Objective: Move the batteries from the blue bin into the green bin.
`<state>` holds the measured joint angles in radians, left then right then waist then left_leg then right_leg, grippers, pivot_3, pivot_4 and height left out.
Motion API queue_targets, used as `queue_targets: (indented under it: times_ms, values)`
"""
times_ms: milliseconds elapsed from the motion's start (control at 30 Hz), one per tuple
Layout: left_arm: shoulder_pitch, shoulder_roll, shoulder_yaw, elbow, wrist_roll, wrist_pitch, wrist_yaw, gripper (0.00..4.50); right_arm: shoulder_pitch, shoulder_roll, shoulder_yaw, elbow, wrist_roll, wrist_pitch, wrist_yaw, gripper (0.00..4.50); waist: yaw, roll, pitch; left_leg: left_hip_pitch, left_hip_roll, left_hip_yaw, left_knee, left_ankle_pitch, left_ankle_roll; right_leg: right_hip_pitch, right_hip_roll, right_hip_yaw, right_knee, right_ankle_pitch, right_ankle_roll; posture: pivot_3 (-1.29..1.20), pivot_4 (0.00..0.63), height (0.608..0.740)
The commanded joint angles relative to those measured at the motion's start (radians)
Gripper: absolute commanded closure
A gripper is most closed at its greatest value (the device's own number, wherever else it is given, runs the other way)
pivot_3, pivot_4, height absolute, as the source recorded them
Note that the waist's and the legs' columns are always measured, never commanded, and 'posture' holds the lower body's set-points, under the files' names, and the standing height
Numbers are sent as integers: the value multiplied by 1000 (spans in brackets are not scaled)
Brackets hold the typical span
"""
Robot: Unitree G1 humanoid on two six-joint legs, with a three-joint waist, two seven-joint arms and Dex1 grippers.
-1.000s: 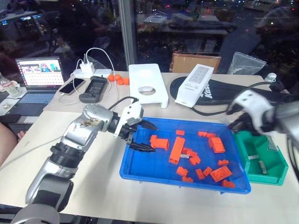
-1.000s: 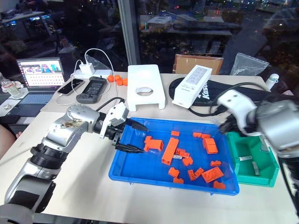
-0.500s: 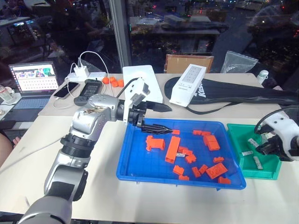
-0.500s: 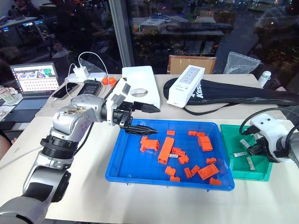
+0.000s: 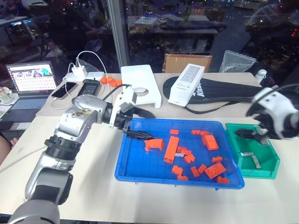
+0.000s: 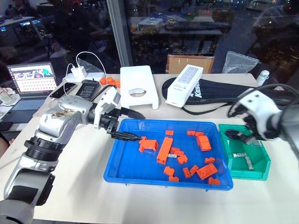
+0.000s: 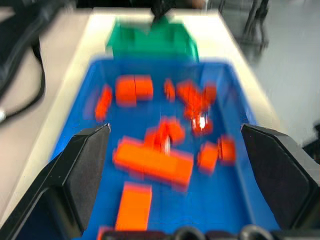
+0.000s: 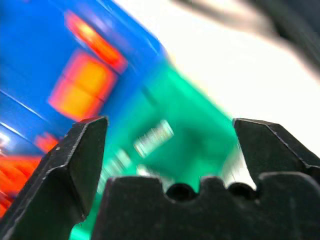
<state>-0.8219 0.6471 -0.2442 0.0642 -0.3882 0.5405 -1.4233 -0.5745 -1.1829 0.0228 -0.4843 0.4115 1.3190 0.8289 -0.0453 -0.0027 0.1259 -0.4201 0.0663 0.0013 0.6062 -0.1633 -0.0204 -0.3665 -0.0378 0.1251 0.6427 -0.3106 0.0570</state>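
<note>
The grey battery needs to go into the green bin [image 5: 262, 171]. I should grab it next by its end [image 5: 182, 155] with my right gripper.
The blue bin [image 5: 174, 176] lies mid-table and holds several orange blocks [image 5: 171, 149]; one small grey battery [image 5: 183, 150] lies among them. The green bin [image 5: 262, 171] sits against its right end, with three batteries [image 5: 246, 153] on its floor. My left gripper [image 5: 153, 125] is open and empty over the blue bin's far left corner, pointing right. Its wrist view looks along the blue bin [image 7: 80, 100] to the green bin [image 7: 150, 42]. My right gripper [image 5: 249, 133] hangs open and empty over the green bin's far left part. Its wrist view shows blurred silvery batteries [image 8: 152, 137] below.
Behind the bins lie a white stand [image 5: 140, 85], a white box [image 5: 186, 84], a black bag [image 5: 224, 91], a cardboard box [image 5: 187, 61] and a plastic bag [image 5: 237, 60]. At far left are a laptop [image 5: 29, 79], phones [image 5: 89, 87], a charger [image 5: 77, 72] and orange caps [image 5: 110, 81].
The right gripper has opened and moved from the green bin's right side to over its far left part. The left gripper drew back toward the blue bin's left corner. The camera shifted.
</note>
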Motion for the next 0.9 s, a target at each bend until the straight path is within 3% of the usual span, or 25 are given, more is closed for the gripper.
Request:
queue_targets:
  times_ms: [33, 300, 600, 700, 867, 900]
  values:
    - [1, 31, -12, -20, 30, -30, -18, 0, -84, 91, 142, -73, 26, -22, 5, 21, 5, 0, 0, -1, 0, 0, 1, 0, 0, -1, 0, 0, 0, 0, 0, 0, 150, 714]
    - [29, 59, -6, -45, 50, -31, -16, 0, -139, 224, 389, -29, -39, -82, -22, 21, 27, 0, 0, -4, 0, 0, 1, 0, 0, -3, -1, -1, -1, 2, -4, 0, 150, 714]
    - [55, 63, -2, -96, 44, -8, 5, 0, -112, 269, 486, 150, -136, -263, 12, 21, 30, -1, 0, -3, 0, 0, 2, 0, 0, -2, -1, -1, 1, 2, -3, 0, 150, 714]
    - [63, 71, 4, -110, 41, -1, 9, 0, -101, 285, 486, 185, -152, -297, 30, 649, 30, -1, 0, -3, 0, 0, 2, 0, 0, -2, -1, -1, 1, 2, -3, 0, 150, 714]
    - [73, 78, 8, -119, 41, 2, 10, 0, -94, 265, 470, 183, -169, -311, 65, 2472, 30, -1, 0, -3, 0, 0, 2, 0, 0, -2, -1, -1, 1, 2, -3, 0, 150, 714]
    - [74, 77, 7, -119, 42, 1, 11, 0, -91, 254, 463, 177, -169, -312, 76, 2644, 30, -1, 0, -3, 0, 0, 2, 0, 0, -2, -1, -1, 1, 2, -3, 0, 150, 714]
